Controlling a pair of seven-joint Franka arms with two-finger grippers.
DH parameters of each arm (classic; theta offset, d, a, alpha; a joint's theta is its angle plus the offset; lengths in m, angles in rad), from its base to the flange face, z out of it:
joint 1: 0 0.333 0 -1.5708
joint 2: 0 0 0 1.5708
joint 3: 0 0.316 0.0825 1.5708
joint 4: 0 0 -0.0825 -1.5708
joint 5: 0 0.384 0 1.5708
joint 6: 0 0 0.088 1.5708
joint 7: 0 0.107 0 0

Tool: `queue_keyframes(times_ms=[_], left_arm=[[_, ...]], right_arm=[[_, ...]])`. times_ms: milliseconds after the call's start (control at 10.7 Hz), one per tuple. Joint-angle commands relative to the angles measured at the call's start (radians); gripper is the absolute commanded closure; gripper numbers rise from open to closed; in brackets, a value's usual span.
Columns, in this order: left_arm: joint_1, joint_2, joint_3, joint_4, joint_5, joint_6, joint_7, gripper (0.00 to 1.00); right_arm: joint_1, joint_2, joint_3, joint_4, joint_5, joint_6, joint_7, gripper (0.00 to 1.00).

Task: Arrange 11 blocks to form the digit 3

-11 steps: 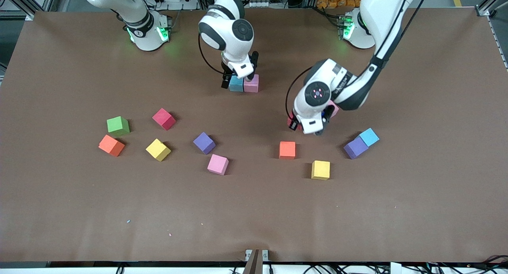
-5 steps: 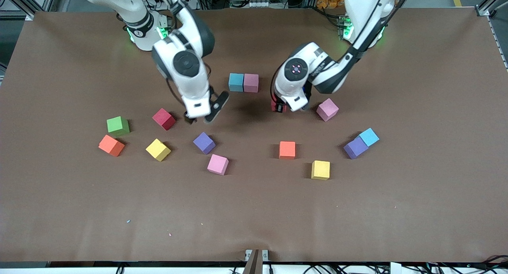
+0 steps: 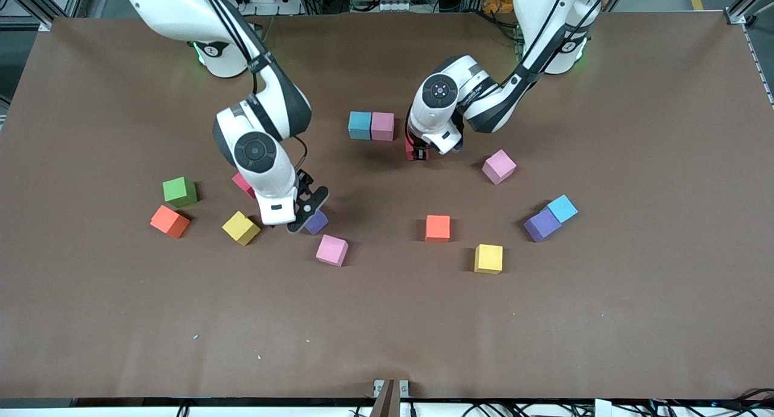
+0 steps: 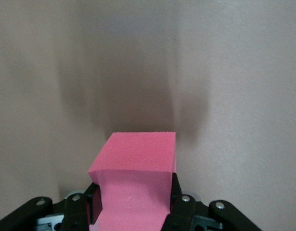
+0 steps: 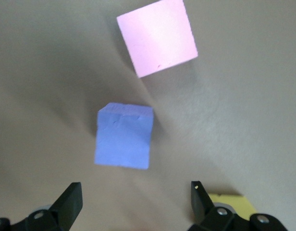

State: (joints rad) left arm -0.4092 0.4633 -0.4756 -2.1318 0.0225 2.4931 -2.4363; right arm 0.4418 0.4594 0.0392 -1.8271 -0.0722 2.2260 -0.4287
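Observation:
The purple block (image 3: 317,222) will go next to the light blue block (image 3: 360,125), on the side away from my base, so my right gripper will next grab the purple block by its opposite sides.
A light blue block (image 3: 360,125) and a pink block (image 3: 382,126) sit touching in a row near the robots. My left gripper (image 3: 417,148) is shut on a red block (image 3: 416,151) just beside that pink block, low over the table; the left wrist view shows the red block (image 4: 136,175) clamped between the fingers (image 4: 176,192). My right gripper (image 3: 302,214) hangs open over a purple block (image 3: 317,222), seen in the right wrist view as the purple block (image 5: 124,135) ahead of the gripper (image 5: 136,197), with a pink block (image 5: 157,37) past it.
Loose blocks lie across the middle: pink (image 3: 499,166), light blue (image 3: 562,208), purple (image 3: 542,224), orange (image 3: 437,228), yellow (image 3: 488,258), pink (image 3: 332,250), yellow (image 3: 240,228), orange (image 3: 169,221), a red one (image 3: 242,182) half hidden by the right arm. A green cube (image 3: 179,190) stands nearby.
The right gripper left the blue and pink pair and swung toward the front camera to the purple block. The left gripper carried the red block up to beside the pair.

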Motion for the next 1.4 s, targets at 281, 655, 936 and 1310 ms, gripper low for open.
queue_keyframes(times_ms=[281, 655, 936, 1310], left_arm=[[-0.013, -0.031, -0.057, -0.083, -0.013, 0.050, -0.052, 1.00], [-0.036, -0.029, -0.064, -0.131, -0.007, 0.151, -0.050, 1.00], [-0.039, -0.022, -0.064, -0.132, -0.007, 0.179, -0.052, 1.00], [-0.048, -0.017, -0.064, -0.132, -0.007, 0.200, -0.052, 1.00]], right_arm=[[-0.008, 0.041, 0.019, 0.011, -0.003, 0.053, -0.064, 0.00], [0.006, 0.082, 0.019, 0.009, -0.001, 0.127, -0.054, 0.00], [0.031, 0.114, 0.019, 0.011, -0.001, 0.184, -0.021, 0.00], [0.023, 0.145, 0.019, 0.009, -0.001, 0.225, 0.004, 0.00]])
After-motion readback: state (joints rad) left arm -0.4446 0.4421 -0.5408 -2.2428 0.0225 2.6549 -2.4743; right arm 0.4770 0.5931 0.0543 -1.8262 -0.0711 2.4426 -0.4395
